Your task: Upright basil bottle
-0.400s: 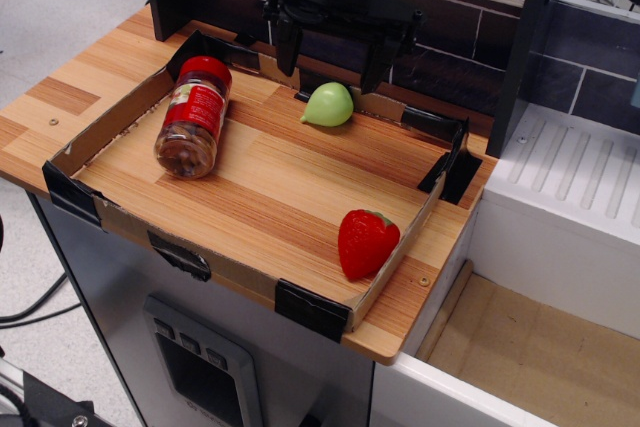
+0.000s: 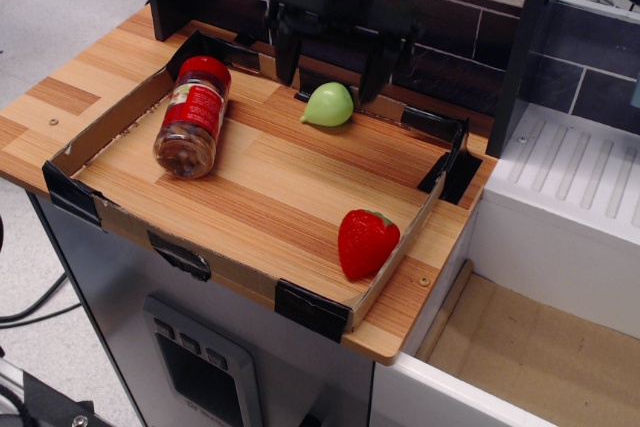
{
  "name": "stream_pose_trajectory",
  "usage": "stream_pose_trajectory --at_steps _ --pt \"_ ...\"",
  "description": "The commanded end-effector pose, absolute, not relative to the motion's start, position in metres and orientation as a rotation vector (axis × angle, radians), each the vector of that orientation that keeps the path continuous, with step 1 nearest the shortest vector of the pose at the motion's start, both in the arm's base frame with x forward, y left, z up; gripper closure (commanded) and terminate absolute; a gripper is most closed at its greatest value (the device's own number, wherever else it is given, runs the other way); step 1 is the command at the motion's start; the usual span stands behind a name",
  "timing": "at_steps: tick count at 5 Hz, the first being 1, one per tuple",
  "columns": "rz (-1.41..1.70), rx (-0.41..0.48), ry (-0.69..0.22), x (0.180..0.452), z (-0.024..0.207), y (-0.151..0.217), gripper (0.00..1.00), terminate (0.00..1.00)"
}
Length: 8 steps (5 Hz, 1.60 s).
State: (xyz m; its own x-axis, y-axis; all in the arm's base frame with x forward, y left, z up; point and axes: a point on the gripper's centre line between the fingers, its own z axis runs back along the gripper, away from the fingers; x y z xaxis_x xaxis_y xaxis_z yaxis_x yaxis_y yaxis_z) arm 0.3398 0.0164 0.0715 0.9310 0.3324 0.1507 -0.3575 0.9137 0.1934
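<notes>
My gripper is going to grab the basil bottle by its red cap next, so that it can stand the bottle upright on the bottle's clear base.
The basil bottle lies on its side at the left of the cardboard tray, red cap toward the back, clear base toward the front. It has a red label and brownish contents. My black gripper hangs open at the back of the tray, its two fingers wide apart, just above and behind the green pear toy. It is to the right of the bottle and holds nothing.
A red strawberry toy lies near the tray's front right corner. A dark tiled wall stands behind the tray. A white sink counter is at the right. The wooden counter ends just in front of the tray.
The gripper has shifted slightly and looks a little blurred from motion. The bottle, pear and strawberry have not moved.
</notes>
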Motion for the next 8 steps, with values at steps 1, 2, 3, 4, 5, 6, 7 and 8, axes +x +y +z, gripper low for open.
stream_pose_trajectory --at_steps 1,2,3,4,5,6,7,8 --pt "0.396 0.111 -0.219 0.346 0.119 0.102 0.00 0.00" --pt "0.432 0.127 -0.193 0.352 0.116 0.137 0.00 0.00" --pt "0.470 0.147 -0.137 0.363 0.095 0.152 0.00 0.00" --pt "0.503 0.126 -0.109 0.377 0.086 0.153 0.00 0.00" --pt "0.484 0.126 -0.081 0.381 0.077 0.151 0.00 0.00" --pt "0.471 0.134 -0.062 0.381 0.066 0.154 0.00 0.00" --pt "0.462 0.145 -0.057 0.377 0.055 0.153 0.00 0.00" --pt "0.455 0.159 -0.051 0.372 0.043 0.150 0.00 0.00"
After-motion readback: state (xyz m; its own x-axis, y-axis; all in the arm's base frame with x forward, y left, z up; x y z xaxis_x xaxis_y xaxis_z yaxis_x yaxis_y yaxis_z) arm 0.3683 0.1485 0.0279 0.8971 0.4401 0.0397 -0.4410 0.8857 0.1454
